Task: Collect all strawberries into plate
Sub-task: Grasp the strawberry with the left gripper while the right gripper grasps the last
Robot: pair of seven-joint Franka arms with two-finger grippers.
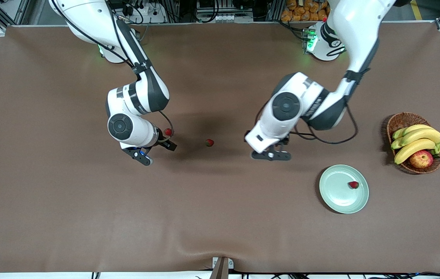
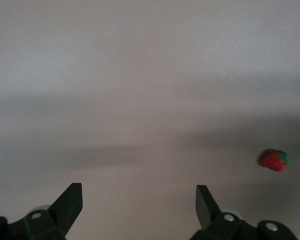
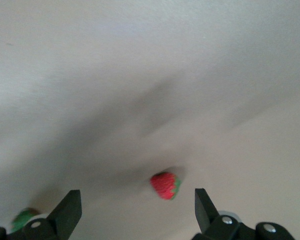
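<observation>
I will next use my right gripper to grab the strawberry with one finger on its red body [image 1: 209, 142] and the other on its green leaves, so I can collect it into the plate [image 1: 338, 193].
The pale green plate [image 1: 338, 193] lies toward the left arm's end of the table, with one strawberry [image 1: 353, 185] on it. A second strawberry [image 1: 209, 142] lies on the brown mat midway between the arms. A third strawberry [image 1: 168, 131] is right beside my right gripper [image 1: 157, 152], which is open and empty. In the right wrist view a strawberry [image 3: 165, 185] lies on the mat between the open fingers of that gripper [image 3: 137, 200]. My left gripper [image 1: 271, 155] is open and empty over bare mat. In the left wrist view its gripper [image 2: 140, 197] has a strawberry [image 2: 275, 160] off to one side.
A brown wicker basket [image 1: 398, 121] with bananas [image 1: 417, 141] and a red-yellow apple [image 1: 421, 159] stands by the plate, farther from the front camera. A blurred green bit [image 3: 22, 217] shows beside one right finger.
</observation>
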